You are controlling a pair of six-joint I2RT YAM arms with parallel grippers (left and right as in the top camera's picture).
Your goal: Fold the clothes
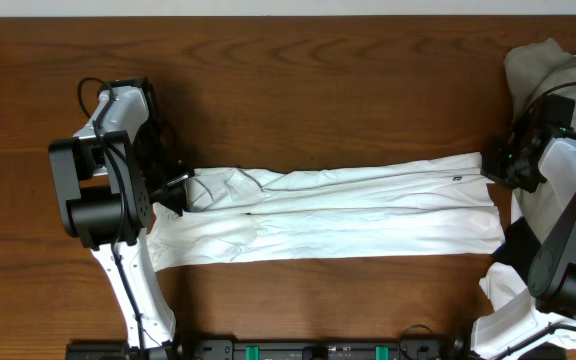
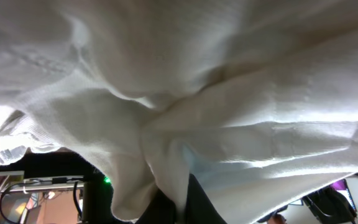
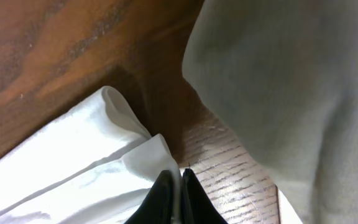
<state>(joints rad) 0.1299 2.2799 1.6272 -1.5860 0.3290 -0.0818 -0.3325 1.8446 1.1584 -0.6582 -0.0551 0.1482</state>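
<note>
The T-shirt's bunched end (image 1: 204, 190) in my fingers lies over the lower layer (image 1: 196, 236). The T-shirt would remain folded if I opened now, so it is time to open my left gripper.
The clothes (image 1: 338, 215), a white T-shirt, lie pulled out into a long narrow band across the wooden table (image 1: 298, 90). A small dark tag (image 1: 457, 179) shows near the band's right end. My left gripper (image 1: 175, 192) is shut on the shirt's left end, where the fabric bunches. In the left wrist view the white cloth (image 2: 216, 93) fills the frame and a fold runs down between the dark fingers (image 2: 199, 205). My right gripper (image 1: 495, 168) is shut on the shirt's upper right corner. The right wrist view shows the cloth edge (image 3: 104, 162) pinched between the two fingers (image 3: 161, 193).
A beige-grey garment (image 1: 553, 65) lies heaped at the table's far right, close beside my right gripper, and looms large as the beige-grey garment (image 3: 278, 93) in the right wrist view. More white cloth (image 1: 513, 315) lies at the lower right by the right arm's base.
</note>
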